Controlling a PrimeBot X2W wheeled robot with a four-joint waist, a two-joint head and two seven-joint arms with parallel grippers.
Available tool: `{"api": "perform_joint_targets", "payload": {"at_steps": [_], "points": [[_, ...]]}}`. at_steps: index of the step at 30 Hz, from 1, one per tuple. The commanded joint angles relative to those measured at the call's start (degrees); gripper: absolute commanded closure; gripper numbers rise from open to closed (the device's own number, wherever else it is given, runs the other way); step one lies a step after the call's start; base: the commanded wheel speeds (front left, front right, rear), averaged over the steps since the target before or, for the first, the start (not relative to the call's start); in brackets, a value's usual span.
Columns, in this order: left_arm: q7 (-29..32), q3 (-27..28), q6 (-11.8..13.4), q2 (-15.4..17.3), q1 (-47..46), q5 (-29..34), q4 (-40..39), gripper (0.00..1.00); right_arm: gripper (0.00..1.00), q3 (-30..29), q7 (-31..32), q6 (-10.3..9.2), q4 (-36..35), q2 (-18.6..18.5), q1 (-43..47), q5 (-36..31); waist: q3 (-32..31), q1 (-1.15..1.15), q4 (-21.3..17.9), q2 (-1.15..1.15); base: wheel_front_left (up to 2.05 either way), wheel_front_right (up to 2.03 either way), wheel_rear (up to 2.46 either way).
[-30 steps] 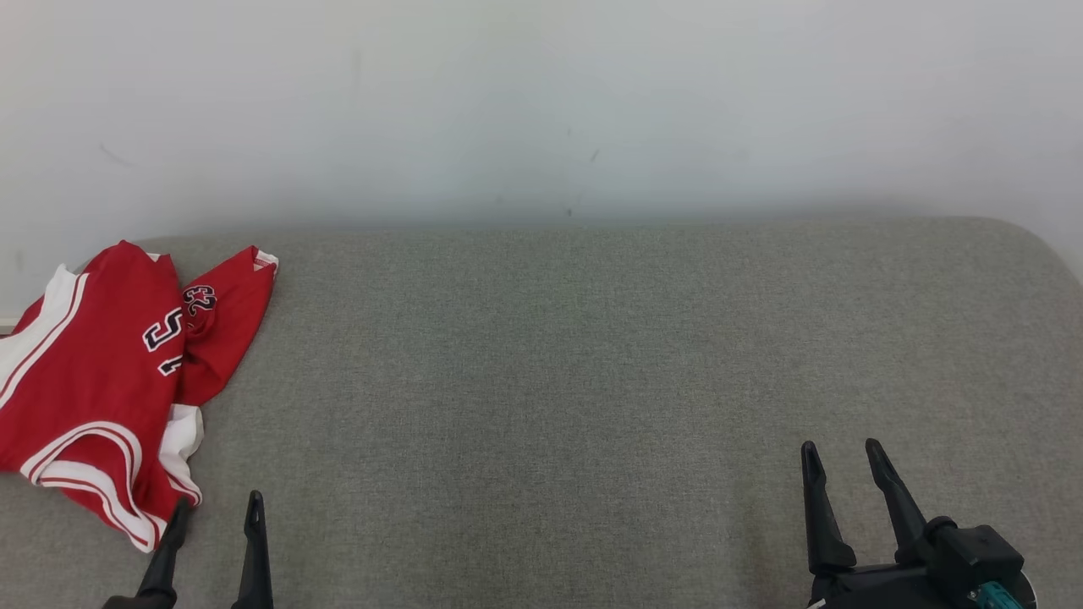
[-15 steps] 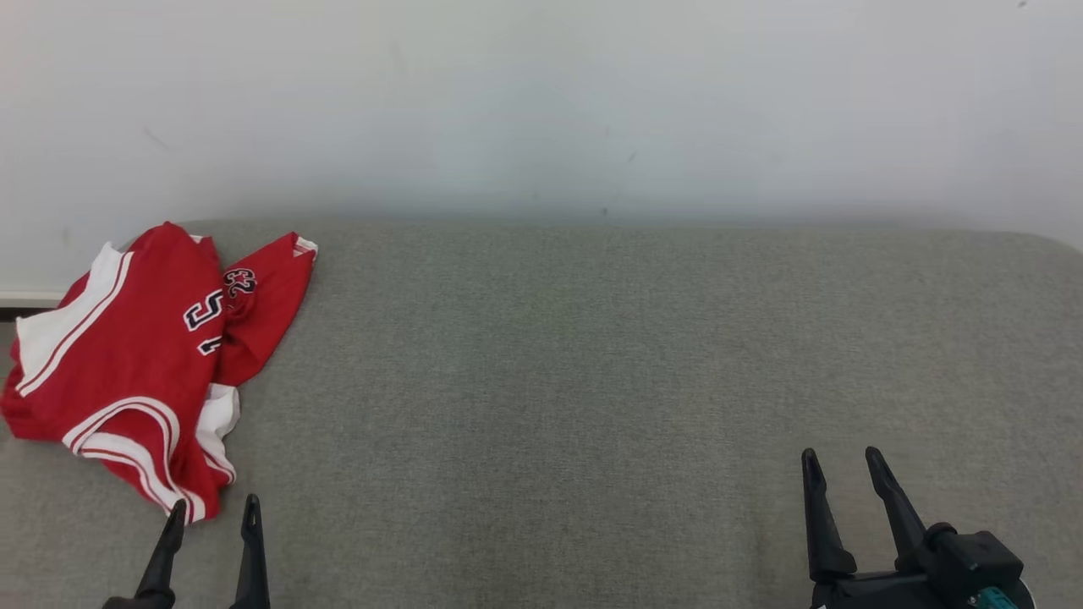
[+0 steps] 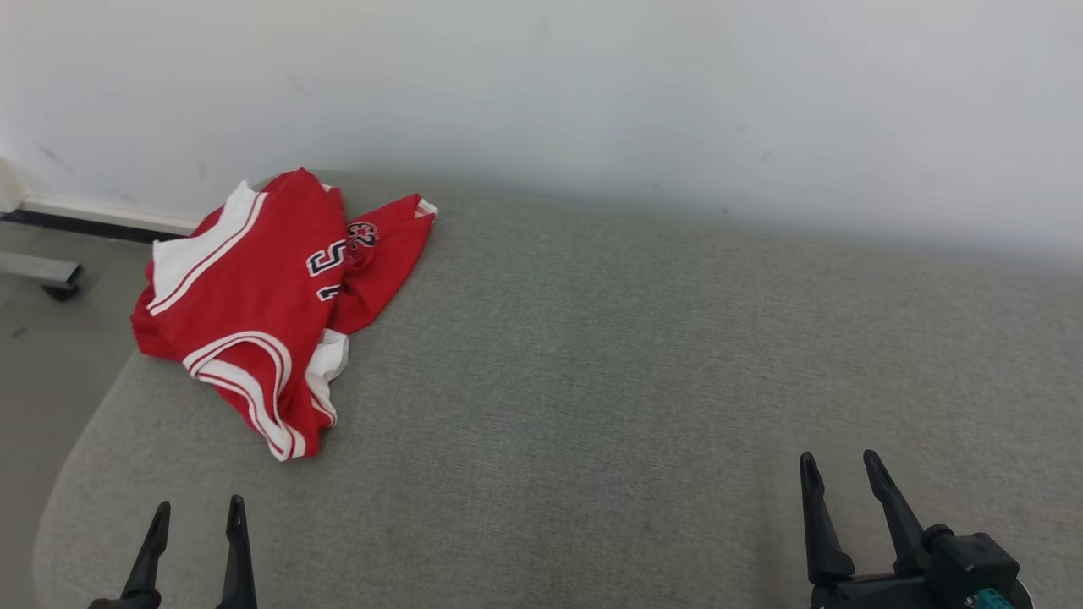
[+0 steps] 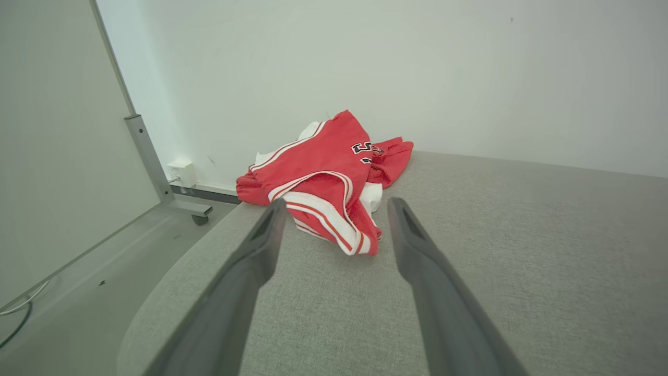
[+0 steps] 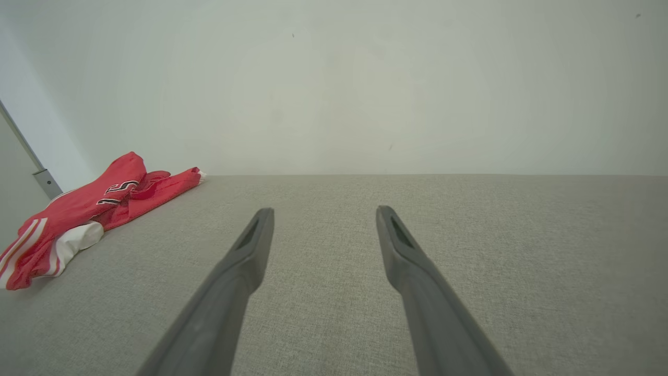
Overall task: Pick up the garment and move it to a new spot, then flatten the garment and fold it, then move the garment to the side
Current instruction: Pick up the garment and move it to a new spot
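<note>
The red body (image 3: 259, 274) of the garment lies slack in a crumpled heap, so my left gripper should next grip the garment by the red cloth just beyond its striped neckline (image 3: 288, 443) to pick it up.
The garment (image 3: 262, 313) is a red jersey with white trim and dark numbers, lying crumpled at the far left end of the grey padded surface (image 3: 592, 381). In the left wrist view the garment (image 4: 329, 177) lies just beyond my fingertips. My left gripper (image 3: 196, 507) stands open at the lower left, a short way in front of the garment's near hem, with nothing between its fingers. At the lower right my right gripper (image 3: 836, 461) is open too, far from the cloth, and its own view has the garment (image 5: 88, 214) off at the left.
A white wall (image 3: 592, 93) runs behind the padded surface. The surface's rounded left end (image 3: 68, 474) drops to a grey floor (image 3: 34, 355). A metal frame foot (image 4: 182, 206) and a wall socket (image 4: 180, 172) stand by the floor at the left.
The head camera has turned left, so the garment now sits nearer the picture's middle and the floor shows. Both grippers stay open and keep their places in the picture.
</note>
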Motion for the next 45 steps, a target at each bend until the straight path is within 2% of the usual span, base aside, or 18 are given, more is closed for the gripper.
{"api": "perform_joint_targets", "payload": {"at_steps": [1, 14, 21, 34, 40, 45], "points": [[-0.05, 0.27, 0.06, 0.11, -0.53, -0.90, 0.16, 0.00, 0.00, -0.15, -0.04, 0.17, 0.00, -0.16, -0.44, -0.26, 1.09, 0.00, 4.26, 0.00, 0.00, 0.00, 0.00], [-0.11, 0.44, 0.94, 0.66, -0.62, -1.02, 0.50, 0.00, 0.00, -0.03, -0.04, 0.17, 0.50, -0.16, -0.79, -0.20, 1.65, 0.00, 13.01, 0.00, 0.00, 0.00, 0.00], [-0.13, 1.23, 1.64, 1.08, 0.43, -1.54, 0.50, 0.00, 0.00, 0.89, -0.04, 0.17, 1.01, -0.16, -1.54, -0.18, 1.91, 0.00, 15.14, 0.00, 0.00, 0.00, 0.00], [-0.19, 1.46, 2.53, 0.53, -0.60, -2.13, 0.77, 0.00, 0.00, 1.19, -0.01, 0.17, 1.73, -0.16, -2.60, -0.74, 3.10, 0.00, 14.85, 0.00, 0.00, 0.00, 0.00], [-0.21, 2.37, 2.32, 0.84, -5.25, -3.38, 1.41, 0.00, 0.00, 0.82, 0.38, 0.17, 1.07, -0.16, -4.23, -2.24, 6.27, 0.00, 11.26, 0.00, 0.00, 0.00, 0.00], [-0.21, 3.59, 1.17, 2.28, -13.61, -4.78, 2.67, 0.00, 0.00, -0.22, 1.67, 0.12, -1.15, -0.18, -6.87, -4.80, 11.13, 0.00, 7.15, 0.00, 0.00, 0.00, 0.00]]}}
